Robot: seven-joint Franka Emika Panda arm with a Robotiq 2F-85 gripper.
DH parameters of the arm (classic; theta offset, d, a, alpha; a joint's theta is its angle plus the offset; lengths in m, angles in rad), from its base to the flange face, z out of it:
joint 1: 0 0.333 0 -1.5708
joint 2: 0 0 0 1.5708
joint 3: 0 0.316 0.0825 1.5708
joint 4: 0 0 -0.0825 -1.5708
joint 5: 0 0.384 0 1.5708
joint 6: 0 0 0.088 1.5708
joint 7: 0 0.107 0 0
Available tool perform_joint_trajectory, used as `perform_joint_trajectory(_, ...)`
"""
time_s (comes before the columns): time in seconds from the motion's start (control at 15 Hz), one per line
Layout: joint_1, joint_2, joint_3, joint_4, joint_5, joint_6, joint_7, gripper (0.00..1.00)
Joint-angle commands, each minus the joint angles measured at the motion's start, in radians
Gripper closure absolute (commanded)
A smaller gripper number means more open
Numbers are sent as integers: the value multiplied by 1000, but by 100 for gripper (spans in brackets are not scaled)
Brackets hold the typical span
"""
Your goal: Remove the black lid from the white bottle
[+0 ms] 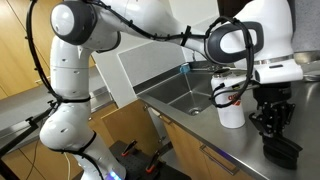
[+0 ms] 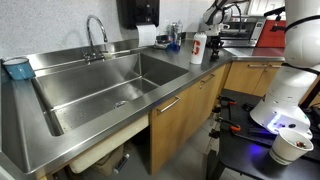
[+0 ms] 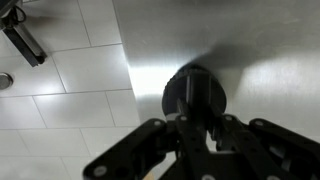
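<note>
The lid is off the bottle (image 1: 231, 104) and sits low over flat, bare counter, inside the counter's edge, so my gripper needs to release the lid.
The white bottle (image 1: 231, 104) with a red logo stands upright on the steel counter beside the sink; it also shows in an exterior view (image 2: 197, 48). Its neck is bare. The black lid (image 3: 195, 95) is off the bottle and sits low over the counter to the bottle's side, near the counter's edge (image 1: 283, 150). My gripper (image 3: 190, 125) is right above the lid with its fingers shut on the lid's loop handle. In an exterior view the gripper (image 1: 272, 128) hangs beside the bottle, apart from it. I cannot tell whether the lid rests on the counter.
A deep steel sink (image 2: 110, 85) with a faucet (image 2: 97, 35) lies next to the bottle. A black wall dispenser (image 2: 138, 12) hangs behind it. A blue cup (image 2: 17, 68) stands at the far end. Tiled floor (image 3: 60, 90) shows beyond the counter edge.
</note>
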Motion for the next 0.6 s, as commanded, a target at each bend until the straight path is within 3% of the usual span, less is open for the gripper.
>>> perform_joint_trajectory(0.0,25,2,-14,-11,-8,14,84,95)
perform_joint_trajectory(0.13,31,2,-14,-8,-18,11,106,53)
perform_joint_trajectory(0.53,11,-97,-13,23,13,-67,69,9)
